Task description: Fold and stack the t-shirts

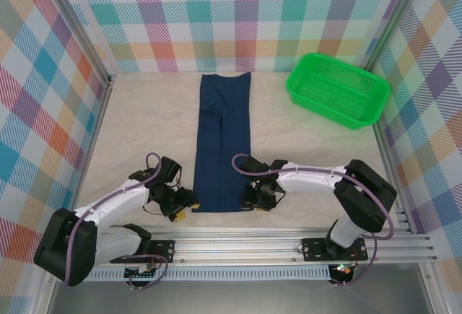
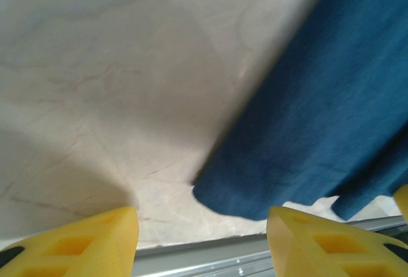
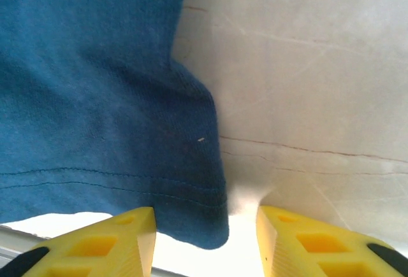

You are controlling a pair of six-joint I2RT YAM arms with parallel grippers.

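Observation:
My left gripper grabs the dark navy t-shirt (image 1: 222,141) by its near hem corner (image 1: 196,209) next, opposite my right gripper's corner, to fold the hem end over evenly.
The dark navy t-shirt (image 1: 222,141) lies flat down the middle of the table as a long narrow strip, its hem end nearest the arms. My left gripper (image 1: 184,204) sits low at the strip's near left corner. In the left wrist view the t-shirt (image 2: 319,111) has that rounded corner just ahead of the gap between my yellow fingers (image 2: 95,245), which stand open. My right gripper (image 1: 254,200) is at the near right corner. In the right wrist view the stitched hem corner of the t-shirt (image 3: 95,99) reaches down between the open yellow fingers (image 3: 319,245), up against the left one and apart from the right.
A green plastic basket (image 1: 321,108) stands at the back right, near the plaid wall. An aluminium rail (image 1: 289,242) runs along the table's near edge, right behind both grippers. Plaid walls close in the left, back and right sides.

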